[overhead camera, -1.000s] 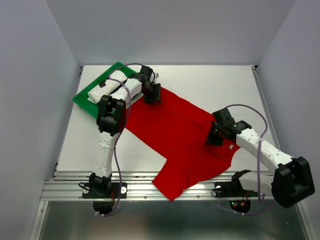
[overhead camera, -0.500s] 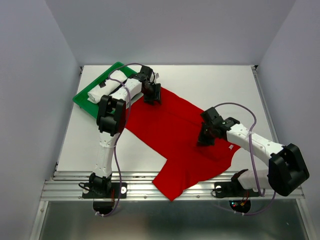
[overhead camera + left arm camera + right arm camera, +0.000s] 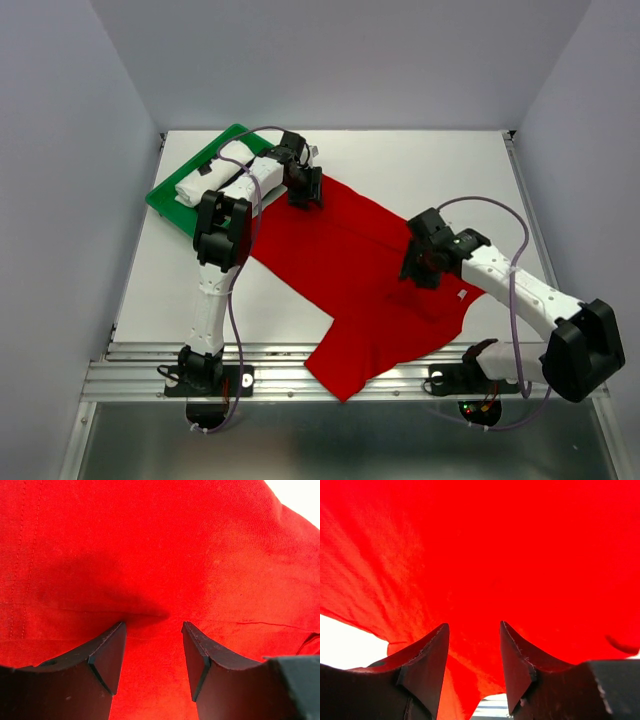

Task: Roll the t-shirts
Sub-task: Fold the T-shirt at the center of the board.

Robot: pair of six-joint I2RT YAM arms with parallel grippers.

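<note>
Next, my right gripper pinches the red t-shirt's folded-over layer [image 3: 407,229] near its tagged end, to fold the red t-shirt inward for rolling.
The red t-shirt [image 3: 350,260] lies partly folded over and slanted across the table, and one lower corner hangs over the near edge. At its far left corner stands my left gripper [image 3: 305,192], open, with its fingertips down on the cloth. In the left wrist view red fabric [image 3: 150,555] fills the gap between that gripper's [image 3: 153,630] jaws, with a small crease at the tips. My right gripper [image 3: 418,270] is low over the shirt's right side, open, with nothing pinched. The right wrist view shows red cloth [image 3: 485,545] under this gripper [image 3: 473,627]. A white t-shirt [image 3: 208,180] lies rolled in the tray.
The green tray [image 3: 163,200] sits at the far left corner of the table, partly under the left arm. A small white tag [image 3: 462,294] shows on the red shirt's right edge. White walls close in the table on three sides.
My right gripper has shifted a little to the left over the red shirt and its jaws have gone from shut to open. The left arm has not moved.
</note>
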